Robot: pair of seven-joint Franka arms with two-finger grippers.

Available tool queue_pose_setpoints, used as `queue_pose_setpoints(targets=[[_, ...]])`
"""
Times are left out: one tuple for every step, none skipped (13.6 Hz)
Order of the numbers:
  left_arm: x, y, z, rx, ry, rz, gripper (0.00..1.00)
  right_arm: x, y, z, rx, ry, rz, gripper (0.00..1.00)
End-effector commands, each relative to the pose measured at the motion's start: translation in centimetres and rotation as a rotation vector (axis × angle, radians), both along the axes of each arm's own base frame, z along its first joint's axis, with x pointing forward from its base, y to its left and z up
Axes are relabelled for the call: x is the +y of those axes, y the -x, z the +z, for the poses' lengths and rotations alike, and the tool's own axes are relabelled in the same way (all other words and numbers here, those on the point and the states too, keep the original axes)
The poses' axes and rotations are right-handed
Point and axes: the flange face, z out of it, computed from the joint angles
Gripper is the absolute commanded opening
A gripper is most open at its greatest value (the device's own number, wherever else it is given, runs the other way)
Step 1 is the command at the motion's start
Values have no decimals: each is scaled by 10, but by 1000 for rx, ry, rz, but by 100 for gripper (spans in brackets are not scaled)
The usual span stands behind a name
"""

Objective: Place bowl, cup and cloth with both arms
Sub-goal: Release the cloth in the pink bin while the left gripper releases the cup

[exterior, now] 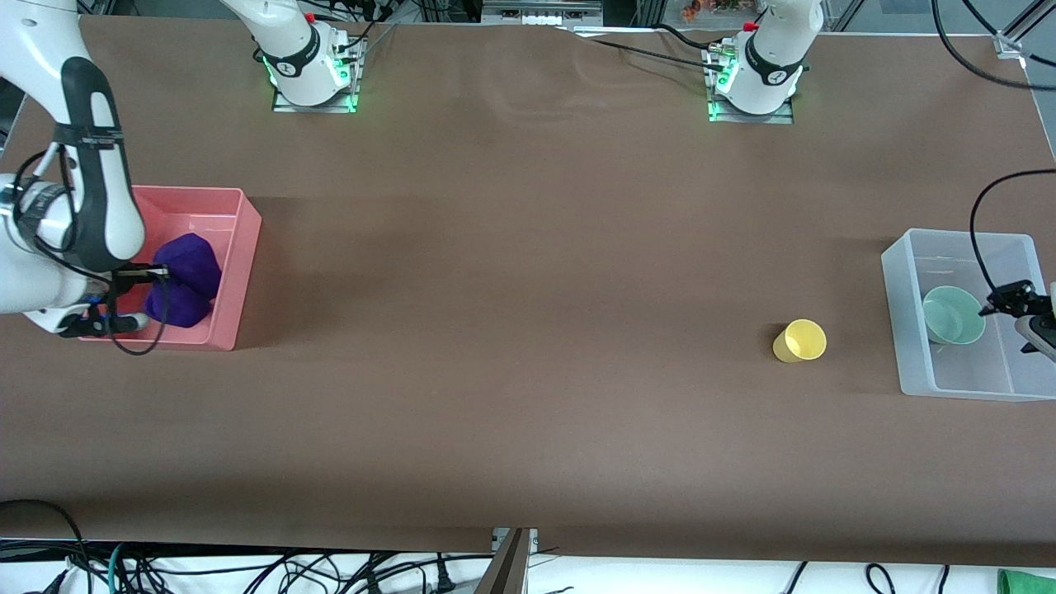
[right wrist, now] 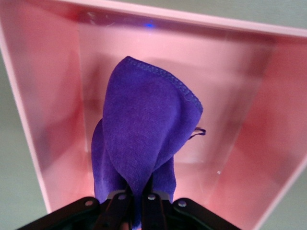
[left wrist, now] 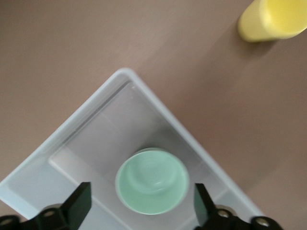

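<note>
My left gripper grabs the rim of the yellow cup [exterior: 799, 341] next, to put the cup in the clear bin with the pale green bowl [exterior: 953, 315].
The pale green bowl [exterior: 953, 315] sits upright in the clear bin [exterior: 907, 330] at the left arm's end of the table. My left gripper [exterior: 1002, 301] hovers over it, open and empty; in the left wrist view the bowl [left wrist: 152, 187] lies below, between the spread fingers of the left gripper [left wrist: 142, 203]. The yellow cup [exterior: 799, 341] rests on the bare table beside the clear bin and also shows in the left wrist view [left wrist: 273, 19]. My right gripper [exterior: 155, 275] is shut on the purple cloth [exterior: 188, 280], which hangs into the pink bin [exterior: 241, 264]. The right wrist view shows the right gripper [right wrist: 139, 199] pinching the cloth [right wrist: 144, 139].
The pink bin [right wrist: 268, 96] stands at the right arm's end of the table, the clear bin [left wrist: 96, 110] at the left arm's end. Brown table surface lies between them. Both arm bases stand along the edge farthest from the front camera.
</note>
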Motion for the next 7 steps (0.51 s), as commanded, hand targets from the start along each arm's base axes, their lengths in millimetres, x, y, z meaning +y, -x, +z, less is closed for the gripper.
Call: queue_pose_setpoints(targets=[[-60, -5, 0, 48, 25, 136, 100, 2, 4, -2, -22, -4, -17, 49], [-84, -10, -4, 53, 33, 183, 100, 2, 4, -3, -21, -5, -16, 99], [-100, -13, -20, 75, 42, 239, 100, 2, 4, 2, -21, -6, -17, 100], [-114, -14, -45, 107, 81, 314, 100, 1, 2, 9, -30, -7, -14, 100], [-122, -14, -60, 111, 103, 375, 100, 1, -1, 23, -43, -8, -11, 100], [-140, -16, -75, 100, 106, 389, 100, 2, -6, 43, -58, -9, -5, 100], [-153, -14, -87, 90, 102, 408, 100, 4, -13, 64, -62, -9, -1, 100]])
